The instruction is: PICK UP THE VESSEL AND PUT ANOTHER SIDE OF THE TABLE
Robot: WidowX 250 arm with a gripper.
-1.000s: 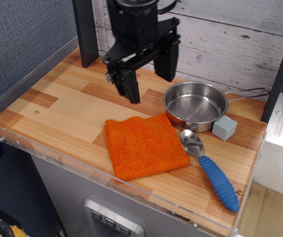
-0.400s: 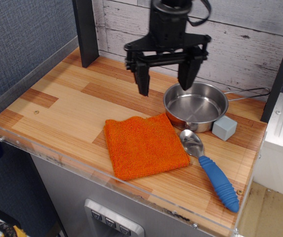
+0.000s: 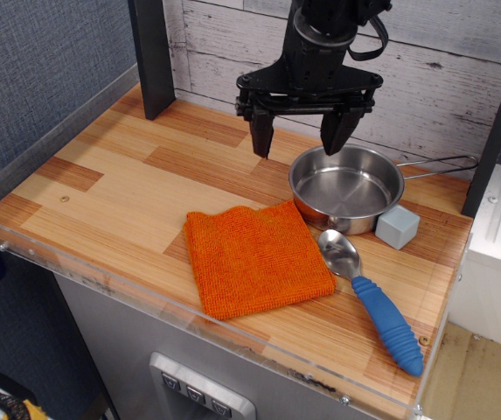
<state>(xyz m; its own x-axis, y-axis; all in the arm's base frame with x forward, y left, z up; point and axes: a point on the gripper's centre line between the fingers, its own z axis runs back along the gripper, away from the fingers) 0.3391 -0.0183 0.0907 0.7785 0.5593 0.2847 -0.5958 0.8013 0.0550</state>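
I need to grab the vessel (image 3: pixel 346 188) by its rim (image 3: pixel 299 162) with my gripper next, so that I can carry it to another side of the table.
The vessel (image 3: pixel 346 188) is a small shiny steel saucepan with a plain steel base. It sits on the table (image 3: pixel 119 184) at the back right, with its thin wire handle (image 3: pixel 442 164) pointing right. My gripper (image 3: pixel 298 144) is black, open and empty. It hangs above the table just behind and to the left of the pan's rim. Its right finger (image 3: pixel 335 133) is over the pan's back edge and its left finger (image 3: pixel 261 137) is over bare wood.
An orange cloth (image 3: pixel 257 256) lies in front of the pan. A blue-handled metal spoon (image 3: pixel 371 297) and a grey block (image 3: pixel 397 227) lie on the right. A black post (image 3: pixel 152 57) stands at the back left. A clear acrylic rim (image 3: pixel 189 315) runs round the table.
My gripper has moved right, from the back middle of the table to just behind the pan, has turned, and has stayed open. Nothing on the table has moved.
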